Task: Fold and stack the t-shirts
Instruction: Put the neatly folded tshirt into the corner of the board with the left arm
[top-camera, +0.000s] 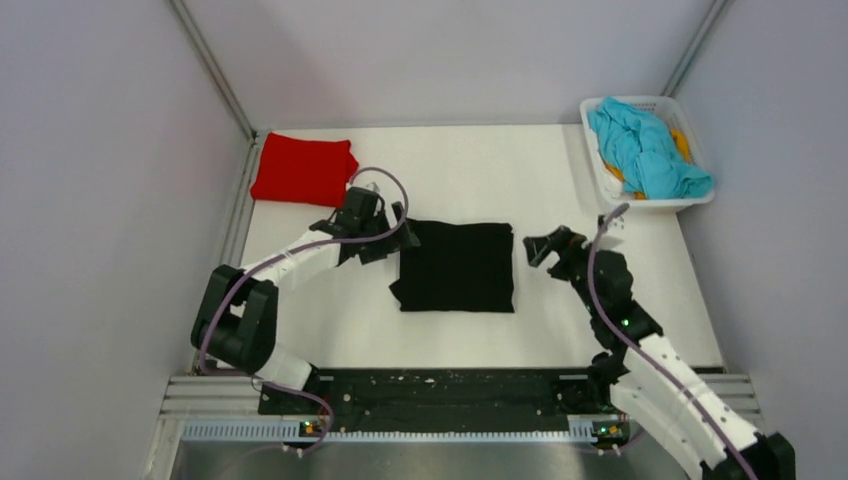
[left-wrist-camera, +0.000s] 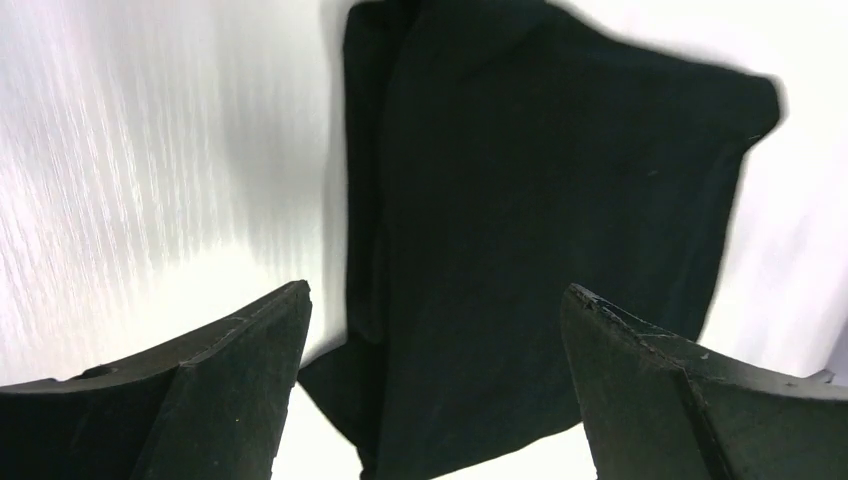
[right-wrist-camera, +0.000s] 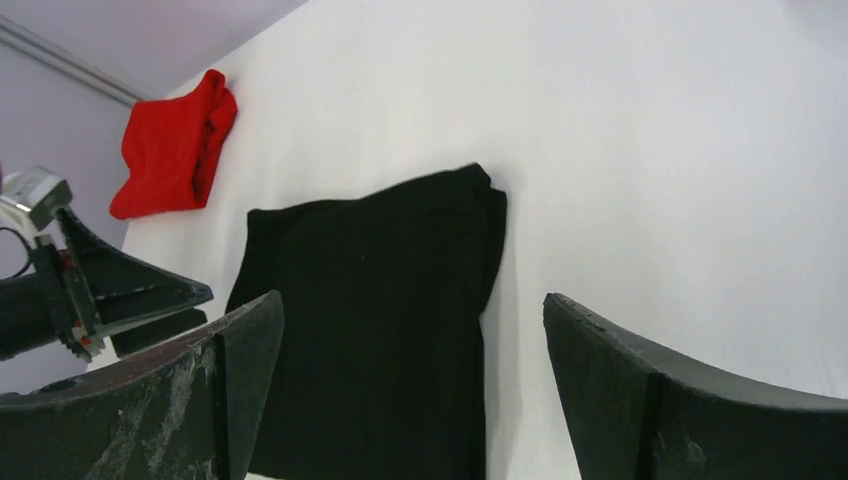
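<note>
I should next use my left gripper to grab the folded black t-shirt (top-camera: 457, 266) by its layered side edge nearest the red t-shirt, and so stack the black t-shirt there.
A folded black t-shirt (top-camera: 457, 266) lies flat at the middle of the table. It also shows in the left wrist view (left-wrist-camera: 540, 210) and the right wrist view (right-wrist-camera: 370, 320). A folded red t-shirt (top-camera: 303, 169) lies at the back left, also in the right wrist view (right-wrist-camera: 170, 145). My left gripper (top-camera: 390, 232) is open and empty at the black shirt's far left corner. My right gripper (top-camera: 543, 249) is open and empty just right of the shirt's far right corner.
A white basket (top-camera: 693, 203) at the back right holds crumpled teal (top-camera: 645, 147) and orange (top-camera: 682, 143) shirts. Grey walls close in the table on both sides and behind. A black strip runs along the near edge (top-camera: 440, 392).
</note>
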